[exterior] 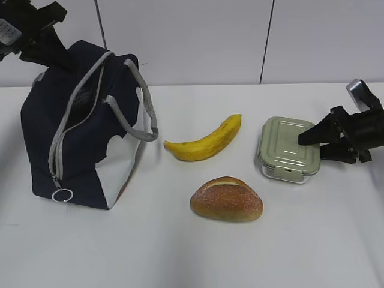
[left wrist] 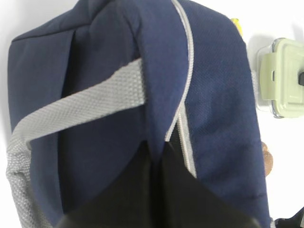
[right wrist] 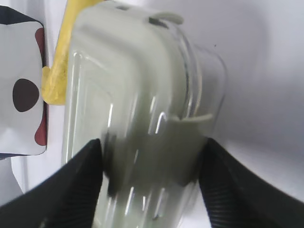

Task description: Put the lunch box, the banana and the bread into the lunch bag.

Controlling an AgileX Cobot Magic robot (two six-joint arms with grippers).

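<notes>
Next, my right gripper grabs the lunch box by its long side (exterior: 309, 147), to pack it into the lunch bag (exterior: 78, 132).
The navy lunch bag (exterior: 78, 132) stands at the left with its zipper open. My left gripper (exterior: 53, 53) is at its top rear, shut and pinching a fold of the fabric (left wrist: 156, 147) beside the zipper tape. The banana (exterior: 207, 141) lies mid-table, the bread (exterior: 227, 199) in front of it. The green-lidded lunch box (exterior: 285, 147) rests on the table at the right. My right gripper (exterior: 312, 144) stands open astride its near end, one finger close against each side of the lunch box (right wrist: 137, 95). The banana's tip (right wrist: 57, 76) shows beyond the box.
The bag's grey strap handle (exterior: 141, 102) droops toward the banana, and the zipper's ring pull (exterior: 62, 195) hangs at the bag's front corner. The white table (exterior: 180, 258) runs back to a pale wall. The bag's white side panel (right wrist: 23, 95) faces the lunch box.
</notes>
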